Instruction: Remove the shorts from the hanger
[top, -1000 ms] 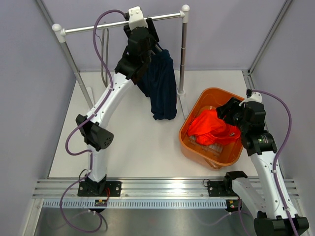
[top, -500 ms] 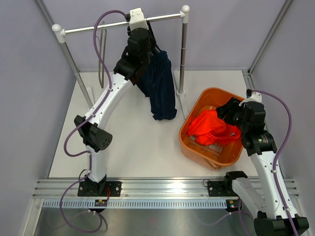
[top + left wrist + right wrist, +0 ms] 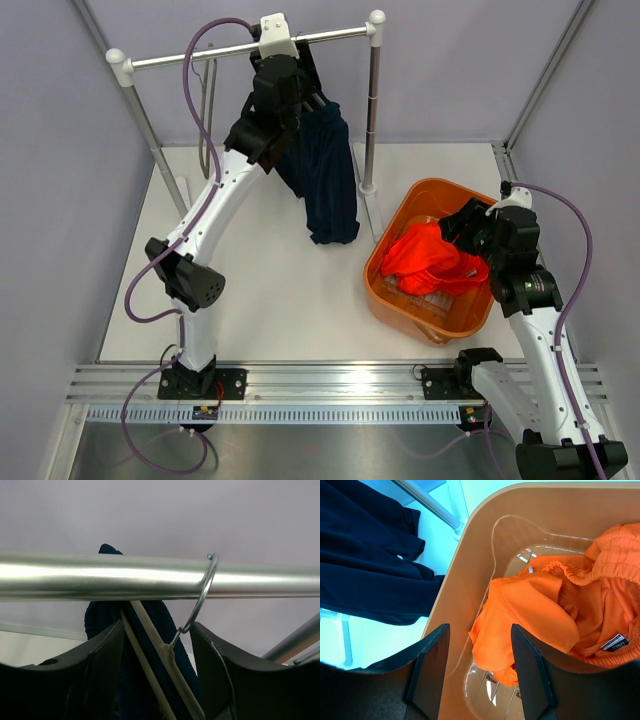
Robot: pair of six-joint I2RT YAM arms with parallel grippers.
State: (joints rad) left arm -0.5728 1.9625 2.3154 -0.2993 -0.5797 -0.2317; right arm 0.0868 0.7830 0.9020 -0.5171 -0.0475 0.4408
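I should grab the cream hanger next with my left gripper, by the hanger's neck below the metal hook. The hook and the shorts stay free that way, so I can take the shorts off.
Dark navy shorts [image 3: 325,180] hang from a cream hanger [image 3: 160,652] whose metal hook [image 3: 202,587] sits over the rack's silver rail [image 3: 200,55]. My left gripper [image 3: 303,82] is up at the rail, open, its two fingers either side of the hanger's neck just below the hook, as the left wrist view [image 3: 156,627] shows. The navy shorts [image 3: 102,617] hang behind the hanger there. My right gripper [image 3: 455,228] is open and empty, hovering over orange shorts [image 3: 425,255] in an orange basin [image 3: 432,186]; in the right wrist view [image 3: 480,630] it holds nothing.
The rack's right post [image 3: 372,110] stands between the hanging shorts and the basin. Its left post [image 3: 150,130] slants down at the left. The basin's wall [image 3: 470,565] and the orange shorts [image 3: 560,605] fill most of the right wrist view, with the navy shorts at its left. Purple walls enclose the table.
My left arm has moved only slightly, its elbow shifting left. The right arm has not moved.
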